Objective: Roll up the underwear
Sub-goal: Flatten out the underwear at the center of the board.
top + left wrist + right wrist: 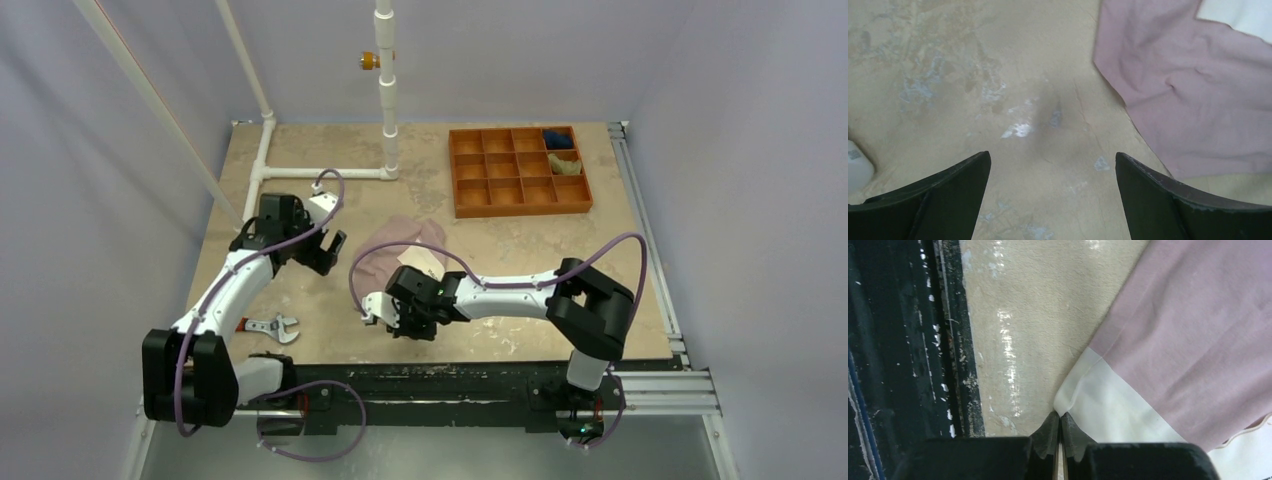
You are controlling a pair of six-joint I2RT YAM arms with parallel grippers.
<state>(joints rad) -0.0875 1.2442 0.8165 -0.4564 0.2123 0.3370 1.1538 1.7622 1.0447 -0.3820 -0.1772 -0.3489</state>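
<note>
Next, my left gripper pinches the underwear's pink edge [1172, 166], away from my right gripper's cream-white corner, to spread the underwear for rolling.
The underwear [400, 242] lies spread on the table centre, pale pink with a cream-white panel [1113, 410]. It fills the right of the right wrist view [1198, 325] and the upper right of the left wrist view [1198, 95]. My right gripper [392, 318] [1060, 415] is shut, its fingertips pinching the corner of the cream-white panel close to the table's near edge. My left gripper [325, 250] [1053, 155] is open and empty, low over bare table just left of the cloth's pink edge.
An orange compartment tray [520, 170] stands at the back right, holding a dark blue bundle [560, 140] and an olive-tan bundle [566, 165]. A white pipe frame [388, 110] stands at the back. A wrench [275, 327] lies near left. A black rail [450, 380] edges the front.
</note>
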